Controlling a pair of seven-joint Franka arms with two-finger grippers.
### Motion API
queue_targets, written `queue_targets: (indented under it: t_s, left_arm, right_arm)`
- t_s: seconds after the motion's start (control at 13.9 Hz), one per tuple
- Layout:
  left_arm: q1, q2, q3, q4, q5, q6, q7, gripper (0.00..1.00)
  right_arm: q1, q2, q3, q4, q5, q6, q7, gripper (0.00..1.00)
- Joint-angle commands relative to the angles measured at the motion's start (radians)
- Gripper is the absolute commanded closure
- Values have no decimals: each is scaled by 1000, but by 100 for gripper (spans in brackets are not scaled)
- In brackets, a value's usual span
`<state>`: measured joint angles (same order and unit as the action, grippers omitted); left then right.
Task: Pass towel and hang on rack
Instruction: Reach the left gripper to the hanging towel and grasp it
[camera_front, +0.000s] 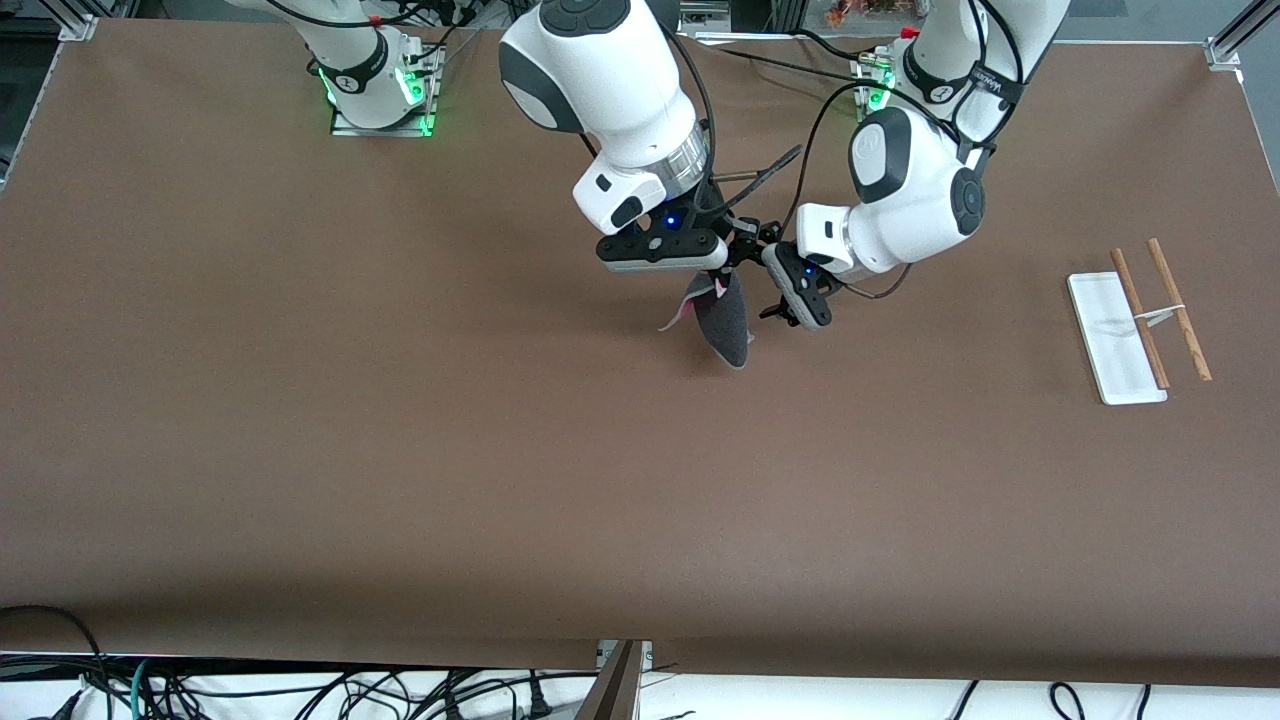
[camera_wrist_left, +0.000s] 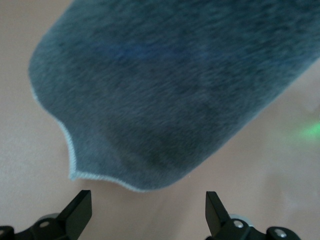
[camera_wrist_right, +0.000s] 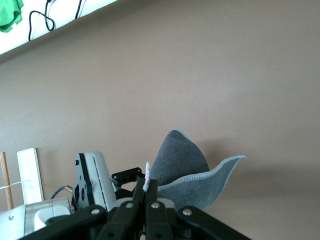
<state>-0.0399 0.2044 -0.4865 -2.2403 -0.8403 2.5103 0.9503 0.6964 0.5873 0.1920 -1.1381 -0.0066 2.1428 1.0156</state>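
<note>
The robot's left hand should grab the towel by its stitched edge (camera_wrist_left: 107, 179) next, so it can take the towel over to be hung on the rack.
The dark grey towel (camera_front: 728, 325) hangs in the air over the middle of the table, pinched at its top edge by my right gripper (camera_front: 712, 283), which is shut on it. In the right wrist view the towel (camera_wrist_right: 185, 165) droops from the closed right gripper (camera_wrist_right: 148, 187). My left gripper (camera_front: 766, 275) is open right beside the hanging cloth. In the left wrist view the towel (camera_wrist_left: 165, 95) fills the picture just ahead of the left gripper (camera_wrist_left: 148, 210), not between the fingers. The rack (camera_front: 1115, 340), a white base with two wooden rods (camera_front: 1180, 310), stands toward the left arm's end of the table.
Bare brown table surface lies all round the two hands. The rack's white base (camera_wrist_right: 30, 170) also shows in the right wrist view, past the left arm's hand (camera_wrist_right: 92, 175). Cables hang below the table's edge nearest the front camera.
</note>
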Motion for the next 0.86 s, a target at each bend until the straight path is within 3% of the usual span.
queue_targets:
  t_s: [0.0, 0.79]
  left_arm:
    - [-5, -14, -34, -10, -36, 64, 35, 0]
    - [-29, 44, -34, 68, -42, 102, 24, 0]
  right_arm:
    - [0, 3, 3, 11, 7, 5, -3, 100]
    - [0, 3, 3, 6, 5, 3, -5, 100]
